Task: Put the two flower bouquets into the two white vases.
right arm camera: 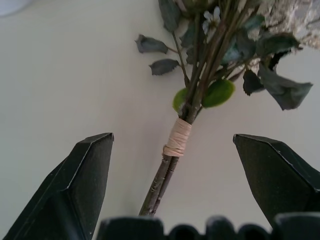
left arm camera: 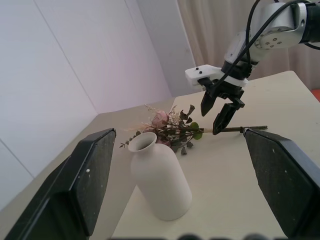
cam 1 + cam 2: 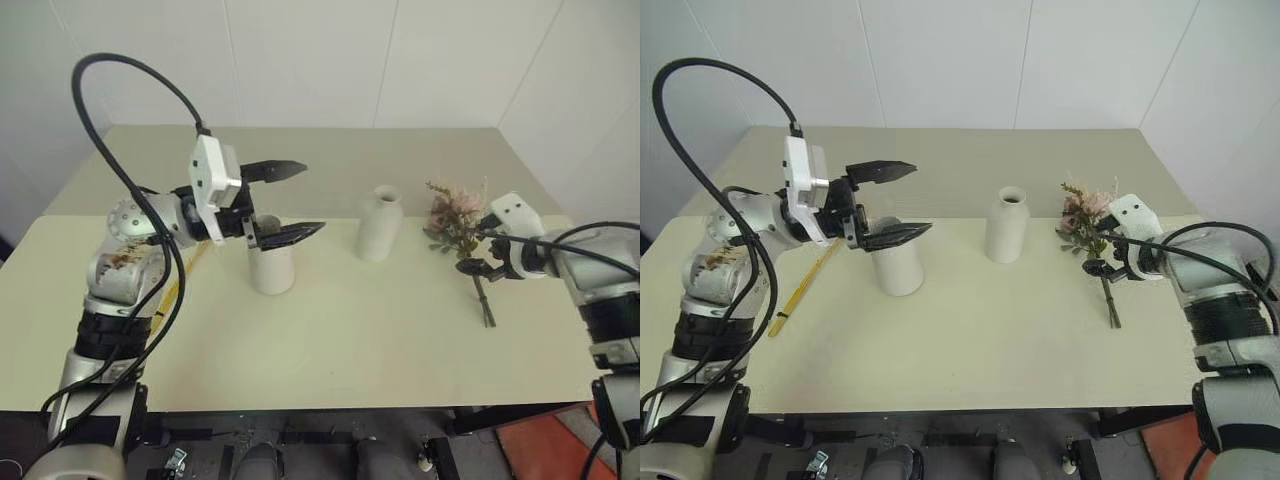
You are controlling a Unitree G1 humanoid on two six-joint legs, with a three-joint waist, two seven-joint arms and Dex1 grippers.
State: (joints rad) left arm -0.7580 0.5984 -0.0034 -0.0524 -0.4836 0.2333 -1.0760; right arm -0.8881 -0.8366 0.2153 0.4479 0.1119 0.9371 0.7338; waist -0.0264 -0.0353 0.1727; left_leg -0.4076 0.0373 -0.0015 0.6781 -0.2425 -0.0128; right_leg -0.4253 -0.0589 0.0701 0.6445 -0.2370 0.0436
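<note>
I need my right gripper to grab the tied stems next, as delicate petals and leaves spread at the top of the bouquet point(image 3: 455, 215).
My left gripper point(image 3: 305, 200) is open and points sideways, well above the rim of the wide-mouthed white vase point(image 3: 272, 262). The bottle-shaped white vase point(image 3: 380, 225) stands to its right and also shows upright in the left wrist view point(image 2: 161, 181). The pink rose bouquet point(image 3: 455, 215) lies flat on the table at the right, with its stems toward the front. My right gripper point(image 3: 478, 266) hangs open just over those stems; the twine wrap point(image 1: 177, 137) lies between its fingers point(image 1: 82, 185). The yellow straw bunch point(image 3: 800, 292) lies on the table at the left, partly behind my left arm.
The cream table point(image 3: 340, 350) runs back to a grey-beige strip before a white wall; its front edge is near me and its right edge lies just past the rose bouquet. A black cable point(image 3: 110, 120) loops high over my left arm.
</note>
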